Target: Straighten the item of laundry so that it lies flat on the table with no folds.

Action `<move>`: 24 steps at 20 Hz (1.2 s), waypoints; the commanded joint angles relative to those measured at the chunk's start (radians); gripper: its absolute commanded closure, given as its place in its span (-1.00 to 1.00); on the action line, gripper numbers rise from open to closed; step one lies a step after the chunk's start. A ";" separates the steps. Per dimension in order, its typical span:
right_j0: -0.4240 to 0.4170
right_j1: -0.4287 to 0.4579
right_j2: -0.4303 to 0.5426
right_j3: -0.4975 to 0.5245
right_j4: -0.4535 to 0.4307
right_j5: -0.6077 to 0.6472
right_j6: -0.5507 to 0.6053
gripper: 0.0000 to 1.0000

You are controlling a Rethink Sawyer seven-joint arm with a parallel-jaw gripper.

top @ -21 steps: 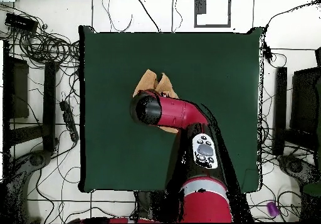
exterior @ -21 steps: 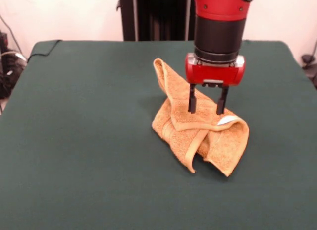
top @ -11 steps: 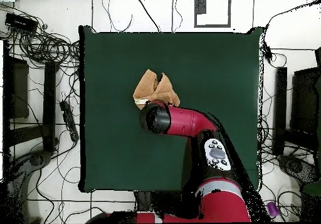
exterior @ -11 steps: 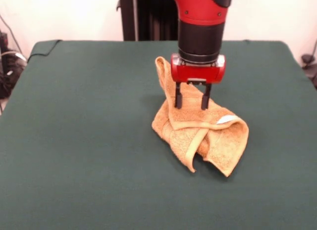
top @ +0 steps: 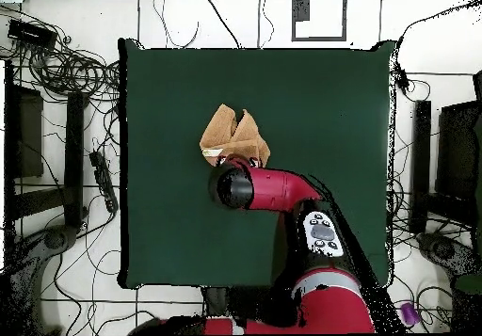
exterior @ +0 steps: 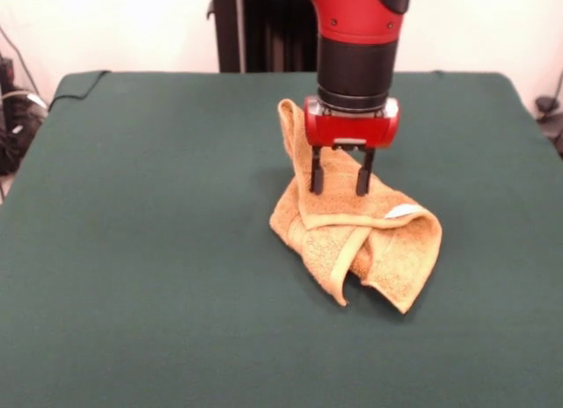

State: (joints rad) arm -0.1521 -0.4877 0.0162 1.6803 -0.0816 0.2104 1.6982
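Note:
I will next grab the towel by its upper folded layer [exterior: 341,200] beside the white label [exterior: 403,212]. Then I will start to open out the crumpled folds.
The item of laundry [exterior: 369,241] is an orange-tan terry towel, crumpled and folded over itself near the middle of the green table [exterior: 149,232]. A white label [exterior: 403,212] shows on its right fold, and one corner stands up behind the gripper. My gripper [exterior: 339,190] hangs open just above the towel's rear part, fingertips [exterior: 316,186] close to the cloth with nothing between them. In the overhead view the towel [top: 235,135] shows just beyond the arm's wrist [top: 233,187], which hides the gripper.
The table's green cloth [top: 320,106] spreads wide on all sides of the towel. Cables [top: 66,69] and dark equipment lie on the floor around the table. A black column [exterior: 264,30] stands behind the table.
The gripper has moved from over the towel's right fold, near the label, to over its rear part by the raised corner. It stays open. The towel has not moved.

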 commanded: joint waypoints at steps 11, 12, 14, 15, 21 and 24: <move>0.096 0.075 0.032 0.027 0.006 -0.153 0.186 1.00; 0.096 0.075 0.033 0.027 0.008 -0.147 0.184 1.00; 0.096 0.074 0.033 0.026 0.011 -0.135 0.182 1.00; 0.096 0.073 0.033 0.025 0.012 -0.129 0.180 1.00; 0.091 0.055 0.043 0.025 0.022 -0.057 0.158 1.00; 0.088 0.051 0.051 0.023 0.026 -0.029 0.151 1.00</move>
State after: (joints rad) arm -0.0995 -0.4437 0.0000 1.6816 -0.0813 0.1155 1.6982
